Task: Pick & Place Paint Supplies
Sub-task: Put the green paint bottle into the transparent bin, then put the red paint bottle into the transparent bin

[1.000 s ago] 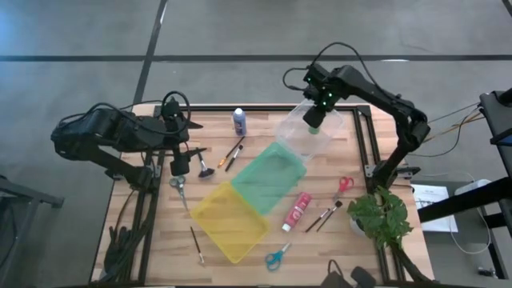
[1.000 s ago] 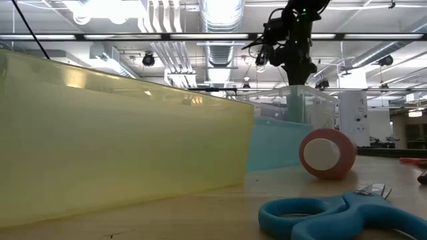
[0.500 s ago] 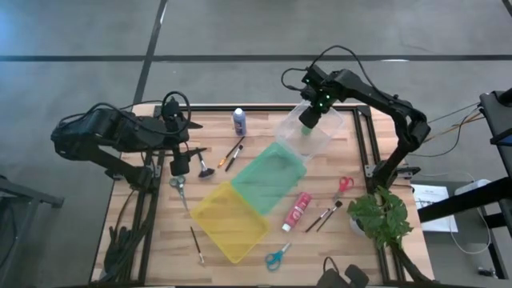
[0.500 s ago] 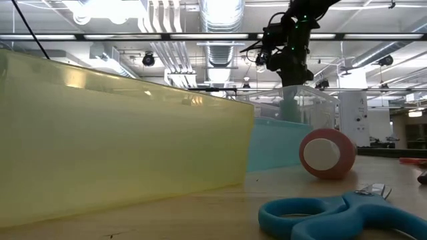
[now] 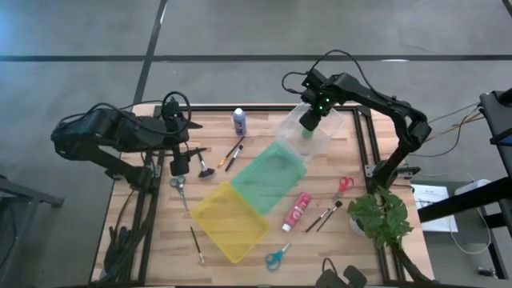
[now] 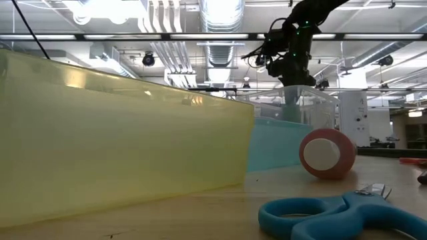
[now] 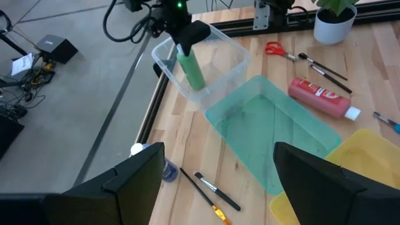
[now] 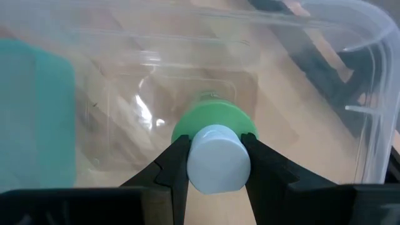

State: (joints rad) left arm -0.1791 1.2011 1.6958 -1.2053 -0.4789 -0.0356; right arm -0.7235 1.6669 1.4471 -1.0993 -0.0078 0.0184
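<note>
The green paint bottle's lower end [image 8: 214,99] is down at the clear bin's bottom, inside the bin's sides, so it is time for my right gripper to open now.
My right gripper [image 5: 309,118] is shut on the green paint bottle [image 7: 192,70] and holds it tilted, cap up, inside the clear bin [image 5: 320,141]. In the right wrist view the fingers clamp its white cap [image 8: 215,156]. I cannot tell if it touches the bin floor. My left gripper [image 5: 180,165] is open and empty at the table's left. The blue-purple bottle [image 5: 239,122] stands at the back. The pink-red bottle [image 5: 297,210] lies front right. Brushes [image 5: 234,152] [image 5: 324,216] [image 5: 197,244] and red [image 5: 344,185], blue [image 5: 278,256] and grey scissors [image 5: 180,189] lie about.
A green bin [image 5: 268,176] and a yellow bin [image 5: 228,220] lie diagonally across the middle, next to the clear one. A leafy plant [image 5: 380,216] stands at the right front corner. In the low view the yellow bin [image 6: 120,140] fills the left.
My right gripper has moved slightly down with the green bottle, staying at the clear bin. The left arm has not moved.
</note>
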